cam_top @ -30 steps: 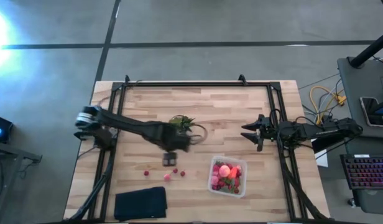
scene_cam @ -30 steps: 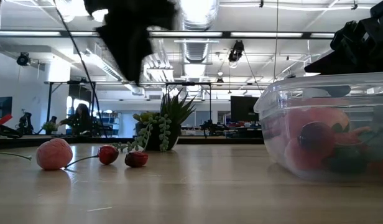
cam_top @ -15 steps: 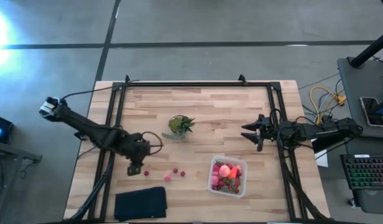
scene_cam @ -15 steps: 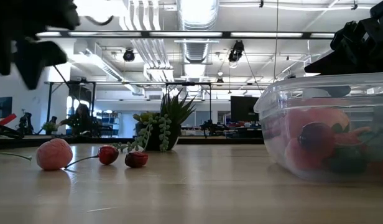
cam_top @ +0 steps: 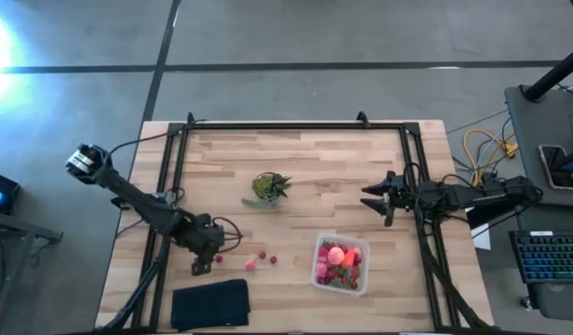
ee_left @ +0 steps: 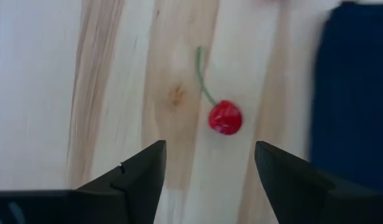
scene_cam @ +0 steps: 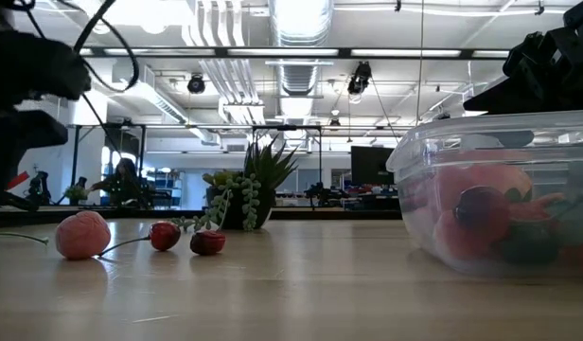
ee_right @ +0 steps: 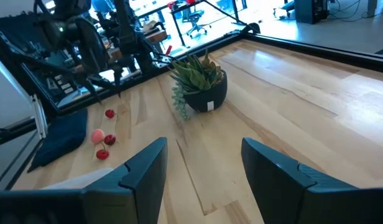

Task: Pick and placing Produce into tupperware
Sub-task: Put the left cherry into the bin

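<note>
I should lower my left gripper about 4 cm and move it about 2 cm toward the red cherry (ee_left: pixel 226 117) before it closes, as bare wood shows between fingers and cherry in the left wrist view, so closing now would miss.
Loose produce lies on the wood near the near edge: a red cherry (cam_top: pixel 219 259) with a green stem (ee_left: pixel 225 117), a pink berry (cam_top: pixel 250 264) and two more cherries (cam_top: pixel 262 254) (cam_top: pixel 273 260). The clear tupperware (cam_top: pixel 340 264) stands to their right and holds red, pink and orange pieces. My left gripper (cam_top: pixel 207 256) (ee_left: pixel 209 149) hovers open just beside the leftmost cherry; its fingers touch nothing. My right gripper (cam_top: pixel 375 200) (ee_right: pixel 204 152) waits open near the table's right side.
A folded navy cloth (cam_top: pixel 210 303) lies at the near edge, close below the left gripper. A small potted plant (cam_top: pixel 268 187) stands mid-table. Black frame rails (cam_top: pixel 296 127) run along the table's sides. Bare wood lies between plant and right gripper.
My left gripper has swung from beside the plant, near the table's middle, toward the table's left and a little toward the near edge, coming down by the leftmost cherry. The produce and the tupperware have stayed where they were.
</note>
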### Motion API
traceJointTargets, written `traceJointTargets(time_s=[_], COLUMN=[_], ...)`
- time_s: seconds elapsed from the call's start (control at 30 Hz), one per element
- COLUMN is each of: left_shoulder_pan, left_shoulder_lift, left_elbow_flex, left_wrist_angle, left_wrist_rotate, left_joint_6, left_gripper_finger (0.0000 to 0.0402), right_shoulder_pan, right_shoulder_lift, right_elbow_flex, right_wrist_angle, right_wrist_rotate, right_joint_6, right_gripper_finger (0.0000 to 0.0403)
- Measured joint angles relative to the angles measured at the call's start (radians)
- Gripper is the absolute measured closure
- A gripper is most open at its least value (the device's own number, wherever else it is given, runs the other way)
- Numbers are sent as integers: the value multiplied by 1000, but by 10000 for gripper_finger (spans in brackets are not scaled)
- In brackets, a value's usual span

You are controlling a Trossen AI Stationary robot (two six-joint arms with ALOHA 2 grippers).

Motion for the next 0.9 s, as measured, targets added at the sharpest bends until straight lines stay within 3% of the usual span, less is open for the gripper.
traceJointTargets(time_s=[0.27, 0.6, 0.73, 0.9], left_shoulder_pan=[-4, -23, -25, -29], left_shoulder_lift=[106, 175, 207, 228], left_elbow_flex=[8, 2, 3, 9], left_wrist_angle=[57, 136, 138, 130], left_wrist_rotate=[-1, -8, -12, -37], left_joint_6=[56, 61, 62, 64], left_gripper_finger=[119, 117, 139, 197], right_shoulder_pan=[0, 0, 0, 0], right_shoulder_lift=[0, 1, 0, 0], right_elbow_flex=[0, 0, 0, 0], right_wrist_angle=[0, 0, 0, 0], right_wrist_rotate=[0, 0, 0, 0], right_joint_6=[0, 0, 0, 0], right_gripper_finger=[204, 204, 204, 204])
